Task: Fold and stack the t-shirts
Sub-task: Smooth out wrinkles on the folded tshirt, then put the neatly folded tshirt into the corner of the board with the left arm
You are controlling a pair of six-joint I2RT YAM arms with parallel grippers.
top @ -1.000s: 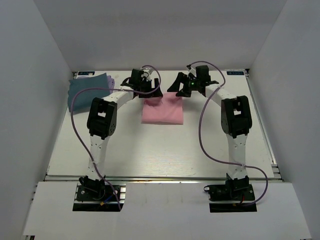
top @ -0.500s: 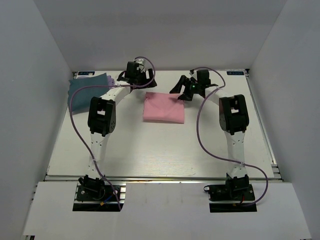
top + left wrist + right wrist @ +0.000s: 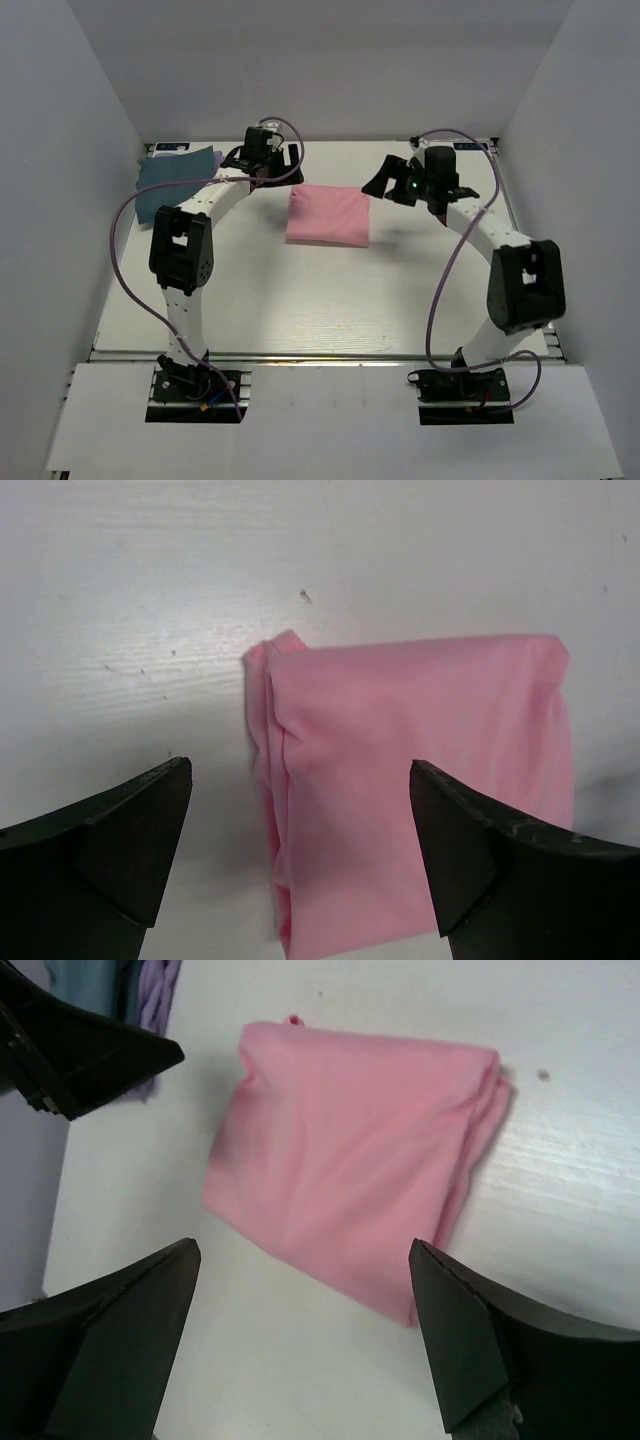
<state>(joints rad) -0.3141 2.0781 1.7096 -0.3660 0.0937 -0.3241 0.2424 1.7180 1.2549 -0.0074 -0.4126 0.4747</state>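
I will next grip the folded pink t-shirt's layered edge facing the teal-blue t-shirt (image 3: 170, 172) with my left gripper, so the pink t-shirt stays folded to stack there.
The light pink t-shirt (image 3: 328, 215) lies folded into a small rectangle at the middle back of the table. It also shows in the left wrist view (image 3: 420, 760) and the right wrist view (image 3: 350, 1160). The dark teal-blue t-shirt (image 3: 170, 172) lies at the back left, with a strip of the pale lavender t-shirt (image 3: 160, 985) beside it. My left gripper (image 3: 272, 165) hovers open and empty just left of the pink shirt's far corner. My right gripper (image 3: 395, 185) hovers open and empty to the pink shirt's right. Neither touches cloth.
White walls close in the table on the left, back and right. The left gripper's dark finger (image 3: 70, 1050) shows in the right wrist view. Purple cables loop off both arms. The table (image 3: 320, 300) is white.
Both grippers have drawn away from the pink shirt's far edge. The left one moved left, and the right arm swung out to the right. The pink shirt stays folded in place.
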